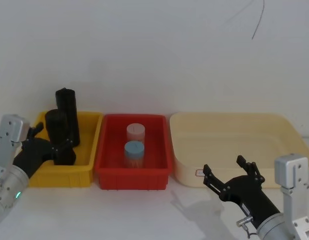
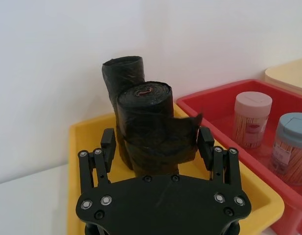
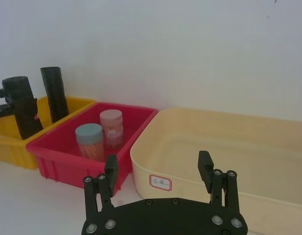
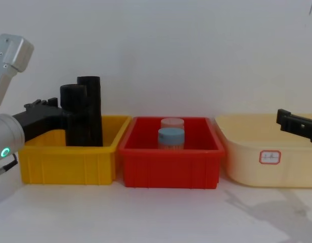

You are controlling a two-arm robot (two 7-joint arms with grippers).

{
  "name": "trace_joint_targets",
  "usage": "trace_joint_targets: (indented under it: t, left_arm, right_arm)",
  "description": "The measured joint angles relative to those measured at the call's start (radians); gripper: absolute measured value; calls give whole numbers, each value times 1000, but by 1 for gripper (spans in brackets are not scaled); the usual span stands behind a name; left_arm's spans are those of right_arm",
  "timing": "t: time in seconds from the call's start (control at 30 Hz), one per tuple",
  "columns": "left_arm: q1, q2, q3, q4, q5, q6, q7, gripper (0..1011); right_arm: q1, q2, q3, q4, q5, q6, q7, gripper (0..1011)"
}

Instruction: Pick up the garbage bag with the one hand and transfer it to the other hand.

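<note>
The left gripper grips the nearer garbage bag by its rolled middle (image 4: 79, 118) next, which leaves the garbage bag's bottom end (image 4: 78, 142) free for my right gripper.
Two black garbage bag rolls stand in the yellow bin (image 1: 91, 145). The nearer garbage bag (image 1: 56, 125) (image 2: 151, 122) (image 4: 74, 116) sits between the fingers of my left gripper (image 1: 53, 142) (image 2: 156, 139), which is open at full width. Its fingertips (image 2: 107, 142) flank the roll's sides, close to the film. The second roll (image 1: 66, 107) (image 2: 122, 73) stands behind it, against the wall side of the bin. My right gripper (image 1: 224, 167) (image 3: 158, 166) hovers open and holds nothing, in front of the cream tub (image 1: 234, 132).
The red bin (image 1: 134, 177) between the yellow bin and the cream tub holds two jars, one with a pink lid (image 1: 135, 131) and one with a blue lid (image 1: 134, 149). A white wall stands right behind the bins. Bare white table lies in front.
</note>
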Motion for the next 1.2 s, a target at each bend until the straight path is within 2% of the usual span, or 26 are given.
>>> trace_joint_targets:
  t: [0.57,0.63,0.77,0.87,0.97,1.07,1.2]
  left_arm:
    - [-75,-42,-19,134,-23,-42,-58,979]
    - [-82,-45,-21,147,-25,-45,-65,917]
    - [-96,-53,-24,172,-31,-52,-78,865]
    - [-107,-59,-28,194,-36,-58,-93,739]
    - [-113,-63,-30,204,-38,-62,-103,685]
    - [-117,-67,-33,215,-41,-67,-116,566]
    - [-117,-69,-36,215,-42,-70,-125,524]
  right_arm:
    - [0,0,0,0,0,0,0,1001]
    - [0,0,0,0,0,0,0,1001]
    - [0,0,0,0,0,0,0,1000]
    - [0,0,0,0,0,0,0,1000]
    - [0,0,0,0,0,0,0,1000]
    - [0,0,0,0,0,0,0,1000]
    - [0,0,0,0,0,0,0,1001]
